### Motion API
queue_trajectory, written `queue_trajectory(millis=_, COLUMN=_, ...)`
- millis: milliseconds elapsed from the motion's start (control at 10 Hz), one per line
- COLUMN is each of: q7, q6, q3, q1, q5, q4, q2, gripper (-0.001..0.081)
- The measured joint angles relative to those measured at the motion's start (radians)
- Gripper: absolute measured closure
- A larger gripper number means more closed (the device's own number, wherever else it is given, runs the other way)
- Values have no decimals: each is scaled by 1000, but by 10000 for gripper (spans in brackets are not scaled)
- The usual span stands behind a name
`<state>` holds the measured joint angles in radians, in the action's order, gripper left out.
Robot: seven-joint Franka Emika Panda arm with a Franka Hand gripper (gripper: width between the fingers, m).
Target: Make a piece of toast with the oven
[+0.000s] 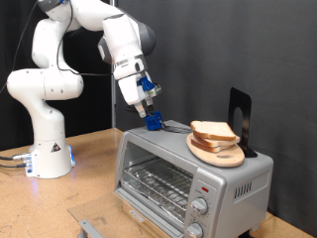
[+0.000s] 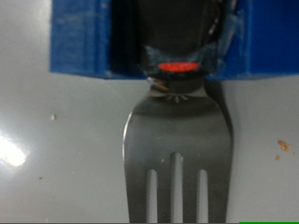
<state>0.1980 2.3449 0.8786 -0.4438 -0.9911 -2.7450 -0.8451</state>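
Note:
My gripper must lower before closing on the black handle (image 2: 177,33).
The oven (image 1: 188,178) is a silver toaster oven at the exterior view's lower right, its glass door folded down open in front of a wire rack. A stack of bread slices (image 1: 214,133) rests on a round wooden board (image 1: 216,154) on the oven's top; I cannot tell which slice is the piece of toast. My gripper (image 1: 152,114) reaches down to the top's far left corner. A slotted metal spatula is held between my gripper's blue fingers, just over the oven's top, blade toward the bread.
A black upright stand (image 1: 241,119) is behind the board. Two round knobs (image 1: 201,208) and a red light (image 1: 201,187) are on the oven's front right. The oven sits on a wooden table (image 1: 89,188), beside the arm's white base (image 1: 50,149). Black curtain behind.

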Motion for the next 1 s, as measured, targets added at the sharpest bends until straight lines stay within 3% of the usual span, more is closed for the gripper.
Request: queue_trajectory(millis=1000, q7=2, q6=87, q3=107, q1=-5, q5=-80, q4=1, q2=74, gripper=-2)
